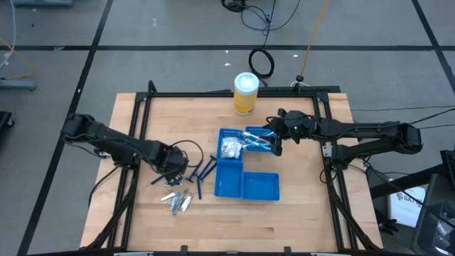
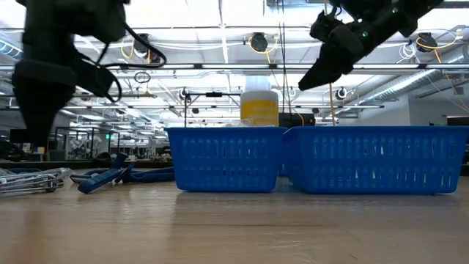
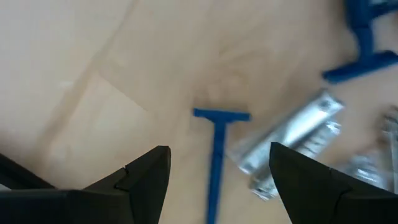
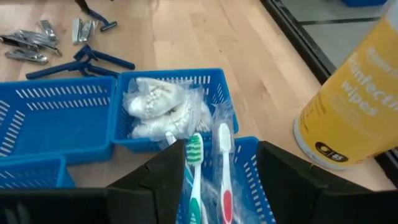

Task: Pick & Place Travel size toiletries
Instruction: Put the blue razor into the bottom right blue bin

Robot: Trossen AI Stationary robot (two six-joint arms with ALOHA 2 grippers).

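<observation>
The blue razor needs to go into an empty blue tray (image 1: 261, 187), so my left gripper should next take hold of the razor by its slim handle.
My left gripper (image 1: 175, 169) points down, open, low over the table's left part. In its wrist view a blue razor (image 3: 216, 155) lies flat on the wood under the gap between the fingers, with silvery nail clippers (image 3: 291, 144) beside it. More blue razors (image 1: 202, 171) and silvery nail clippers (image 1: 179, 200) lie near the trays. My right gripper (image 1: 275, 142) hangs open above the blue mesh trays (image 1: 245, 186), clear of them in the low view (image 2: 322, 70). Three wrapped toothbrushes (image 4: 210, 177) lie in the tray compartment below it. White packets (image 4: 163, 112) fill the compartment beside them.
A tall yellow canister (image 1: 246, 92) with a white lid stands at the table's far edge, behind the trays. Two tray compartments (image 1: 259, 186) nearer the front hold nothing I can see. A black frame (image 1: 327, 163) borders the table. Bare wood lies toward the near edge.
</observation>
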